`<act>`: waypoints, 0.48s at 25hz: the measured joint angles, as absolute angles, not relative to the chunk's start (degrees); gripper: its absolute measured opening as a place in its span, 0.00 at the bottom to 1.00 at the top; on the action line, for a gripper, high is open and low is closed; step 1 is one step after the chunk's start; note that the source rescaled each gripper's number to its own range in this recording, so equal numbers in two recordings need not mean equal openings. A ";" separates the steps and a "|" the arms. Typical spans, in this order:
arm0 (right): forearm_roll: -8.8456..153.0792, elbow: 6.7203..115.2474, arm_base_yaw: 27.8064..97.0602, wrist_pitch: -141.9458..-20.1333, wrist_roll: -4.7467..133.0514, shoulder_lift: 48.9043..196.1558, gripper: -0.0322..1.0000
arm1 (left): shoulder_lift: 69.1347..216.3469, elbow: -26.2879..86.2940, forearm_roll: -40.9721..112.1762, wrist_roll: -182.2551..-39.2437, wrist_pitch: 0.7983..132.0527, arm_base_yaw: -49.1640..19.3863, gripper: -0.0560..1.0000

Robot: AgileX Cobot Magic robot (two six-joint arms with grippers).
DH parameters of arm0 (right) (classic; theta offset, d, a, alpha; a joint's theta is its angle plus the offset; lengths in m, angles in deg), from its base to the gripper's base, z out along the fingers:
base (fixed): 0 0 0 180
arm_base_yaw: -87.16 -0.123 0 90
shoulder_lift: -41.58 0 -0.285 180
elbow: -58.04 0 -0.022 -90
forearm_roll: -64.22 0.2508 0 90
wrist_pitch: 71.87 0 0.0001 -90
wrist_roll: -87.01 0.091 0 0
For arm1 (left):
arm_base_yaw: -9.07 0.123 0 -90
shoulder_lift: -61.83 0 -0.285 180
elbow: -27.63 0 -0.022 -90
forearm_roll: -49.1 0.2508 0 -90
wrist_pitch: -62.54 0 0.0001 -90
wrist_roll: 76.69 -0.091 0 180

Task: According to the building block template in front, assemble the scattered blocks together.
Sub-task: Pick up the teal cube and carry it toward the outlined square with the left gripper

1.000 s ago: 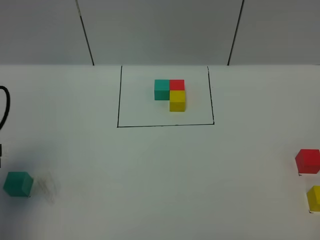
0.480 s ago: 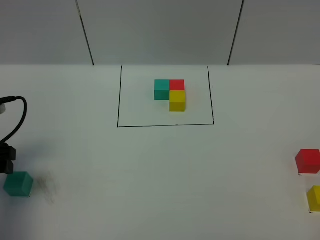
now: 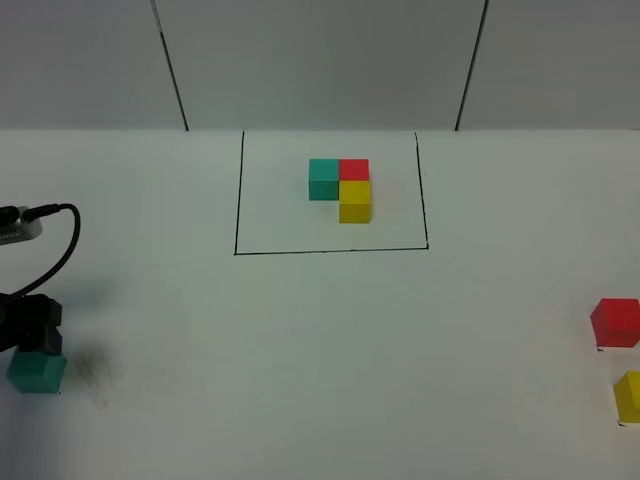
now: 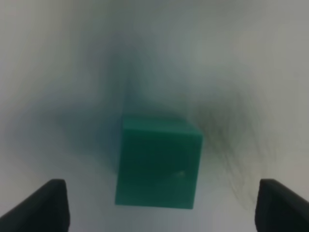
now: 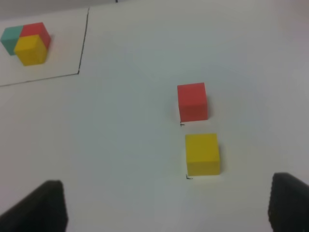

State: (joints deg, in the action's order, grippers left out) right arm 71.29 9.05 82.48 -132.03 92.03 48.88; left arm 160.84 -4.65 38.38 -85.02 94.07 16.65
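Observation:
I need to grab the loose teal cube (image 3: pixel 37 373) by its opposite sides with my left gripper next, to copy the building block template (image 3: pixel 340 186).
The building block template (image 3: pixel 340 186) is an L of teal, red and yellow cubes inside a black outline (image 3: pixel 330 250) at the far middle; it also shows in the right wrist view (image 5: pixel 26 41). The loose teal cube (image 3: pixel 37 373) lies at the near left. My left gripper (image 3: pixel 33 340) hovers just above it, open, with the teal cube (image 4: pixel 159 164) between its fingertips (image 4: pixel 48 205). The loose red cube (image 3: pixel 615 322) and yellow cube (image 3: pixel 629 396) lie at the near right edge. My right gripper (image 5: pixel 164 208) is open above the red cube (image 5: pixel 192 101) and yellow cube (image 5: pixel 202 153), and is out of the high view.
The white table (image 3: pixel 320 340) runs to a grey back wall with two dark seams (image 3: pixel 170 65). A black cable (image 3: pixel 60 240) loops off the left arm. A faint grey smudge (image 3: pixel 95 375) marks the table beside the teal cube.
My left arm has come in from the left edge and now sits over the loose teal cube. The cubes have not moved.

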 joint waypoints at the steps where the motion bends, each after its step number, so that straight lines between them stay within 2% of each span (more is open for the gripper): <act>1: 71.29 9.05 82.48 -132.03 92.03 48.88 0.72 | 161.43 -4.65 38.38 -85.04 93.88 16.65 0.79; 12: 71.29 9.05 82.48 -132.03 92.03 48.88 0.72 | 167.99 -4.65 38.36 -85.09 89.09 16.65 0.79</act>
